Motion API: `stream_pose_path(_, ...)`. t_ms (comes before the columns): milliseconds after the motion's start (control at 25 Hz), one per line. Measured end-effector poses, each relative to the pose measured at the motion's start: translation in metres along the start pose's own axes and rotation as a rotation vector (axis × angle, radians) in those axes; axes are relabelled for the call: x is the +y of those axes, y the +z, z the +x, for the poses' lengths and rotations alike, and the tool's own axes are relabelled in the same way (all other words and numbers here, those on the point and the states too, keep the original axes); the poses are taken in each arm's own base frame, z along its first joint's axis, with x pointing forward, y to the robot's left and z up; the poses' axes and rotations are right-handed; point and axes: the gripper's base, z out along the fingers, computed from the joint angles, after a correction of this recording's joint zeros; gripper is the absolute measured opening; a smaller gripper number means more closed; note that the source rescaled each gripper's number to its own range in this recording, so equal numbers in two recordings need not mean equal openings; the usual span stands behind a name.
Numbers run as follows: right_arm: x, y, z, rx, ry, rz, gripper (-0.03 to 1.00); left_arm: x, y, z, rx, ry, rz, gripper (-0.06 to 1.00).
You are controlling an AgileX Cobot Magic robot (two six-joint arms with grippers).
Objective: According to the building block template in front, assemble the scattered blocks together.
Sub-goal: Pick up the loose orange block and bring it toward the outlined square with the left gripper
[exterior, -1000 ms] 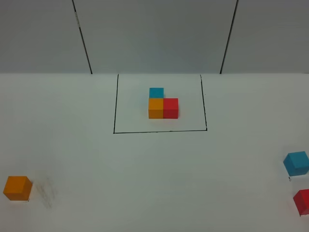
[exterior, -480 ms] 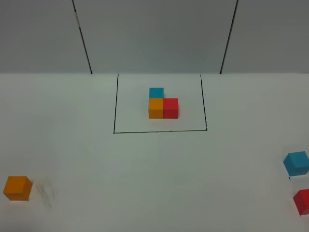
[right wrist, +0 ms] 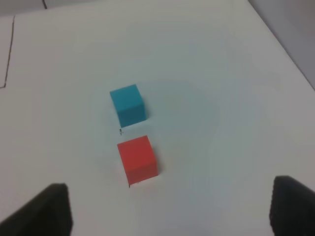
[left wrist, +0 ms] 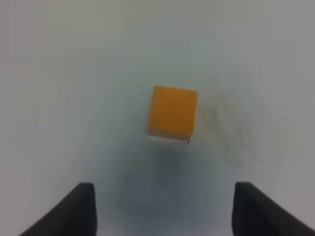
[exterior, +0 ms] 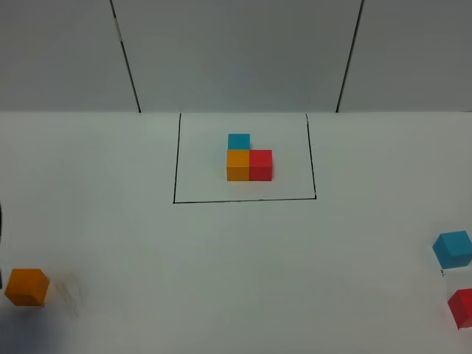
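I should next use my left gripper to pick up the scattered orange cube [exterior: 27,287] by its opposite sides, so as to match the building block template [exterior: 248,162].
The building block template [exterior: 248,162], a blue cube behind an orange and a red one, sits inside a thin black rectangle at the table's middle back. Of the scattered blocks, the orange cube [exterior: 27,287] lies at the front left, and the blue cube [exterior: 452,249] and red cube [exterior: 462,307] lie at the front right. In the left wrist view my left gripper [left wrist: 165,211] is open above the table, short of the orange cube [left wrist: 173,111]. My right gripper [right wrist: 172,209] is open too, hovering short of the red cube [right wrist: 138,157] and the blue cube [right wrist: 127,104] beyond it.
A faint grey smudge [exterior: 70,293] marks the table beside the orange cube. Grey wall panels with dark seams stand behind the table. The table's right edge [right wrist: 280,44] runs well to the right of the blue and red cubes. A dark sliver shows at the left edge [exterior: 1,221].
A shadow has spread over the front left corner around the orange cube, and a dark sliver has appeared at the left edge. No cube has moved.
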Motion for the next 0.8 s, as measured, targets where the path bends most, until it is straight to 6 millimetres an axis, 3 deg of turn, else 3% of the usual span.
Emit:
stream_pose_path(480, 0.0, 0.0, 0.0, 0.0, 0.0, 0.0, 0.66, -0.009, 0.065, -0.043, 0.175, 0.069, -0.011, 0.3)
stream_pose_path(800, 0.0, 0.0, 0.0, 0.0, 0.0, 0.0, 0.66, -0.01, 0.109, -0.037, 0.309, 0.098, -0.026, 0.3)
